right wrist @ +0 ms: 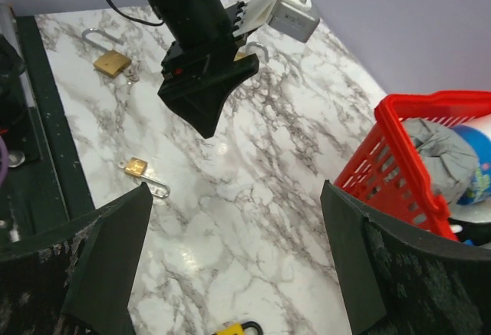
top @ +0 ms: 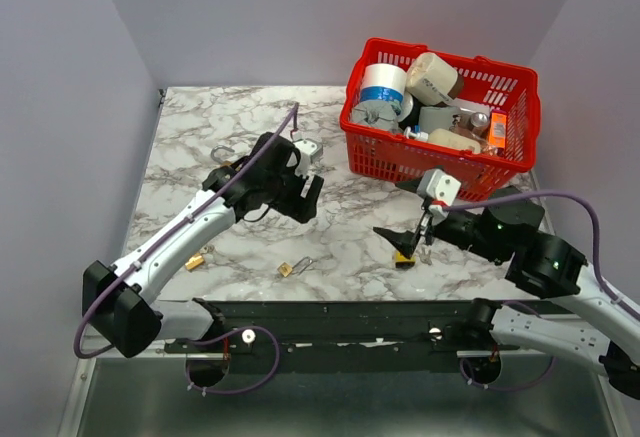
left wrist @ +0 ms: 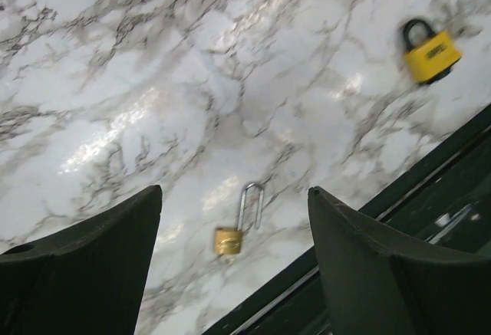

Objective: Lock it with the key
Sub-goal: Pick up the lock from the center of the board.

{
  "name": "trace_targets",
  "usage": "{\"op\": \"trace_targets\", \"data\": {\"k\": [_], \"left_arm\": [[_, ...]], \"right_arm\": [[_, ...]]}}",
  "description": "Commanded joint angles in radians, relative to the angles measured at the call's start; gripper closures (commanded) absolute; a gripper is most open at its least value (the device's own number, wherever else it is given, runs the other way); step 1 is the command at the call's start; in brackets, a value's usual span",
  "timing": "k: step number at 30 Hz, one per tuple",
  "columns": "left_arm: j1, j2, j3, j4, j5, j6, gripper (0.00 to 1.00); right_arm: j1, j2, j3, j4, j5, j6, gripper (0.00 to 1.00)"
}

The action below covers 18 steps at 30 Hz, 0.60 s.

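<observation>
My left gripper grabs the small brass padlock by its body next, at the end away from the shackle (left wrist: 227, 245), to hand it to my right gripper.
A small brass padlock (left wrist: 229, 241) with a long silver shackle lies on the marble near the front rail, below and between the fingers of my open left gripper (left wrist: 234, 197). From above, that padlock (top: 288, 269) lies apart from the left gripper (top: 305, 200), which hovers over the table. My right gripper (top: 398, 240) is open well above a yellow padlock (top: 404, 260). The right wrist view shows the brass padlock (right wrist: 136, 168), the yellow one (right wrist: 238, 327) at the bottom edge and empty, wide-set right gripper (right wrist: 235, 189) fingers. I cannot make out a key clearly.
A second brass padlock (top: 195, 260) lies at the front left, and another shackle (top: 222, 154) shows behind the left arm. A red basket (top: 372, 147) full of items stands at the back right. The dark front rail (top: 330, 312) borders the table.
</observation>
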Motion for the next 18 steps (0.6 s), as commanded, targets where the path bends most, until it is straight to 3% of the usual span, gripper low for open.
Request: {"op": "trace_targets", "data": {"k": [1,8,18], "left_arm": [[0.001,0.035,-0.010,-0.284,-0.086,0.320,0.16],[-0.065,0.094,-0.092,-0.239,-0.098,0.264,0.28],[-0.188,0.277,-0.118,-0.252,-0.108,0.337,0.39]], "right_arm": [[-0.008,0.042,0.044,-0.019,-0.013,0.173,0.00],[-0.055,0.084,0.048,-0.020,0.016,0.318,0.00],[-0.074,0.070,0.033,-0.022,0.039,0.305,0.00]]}}
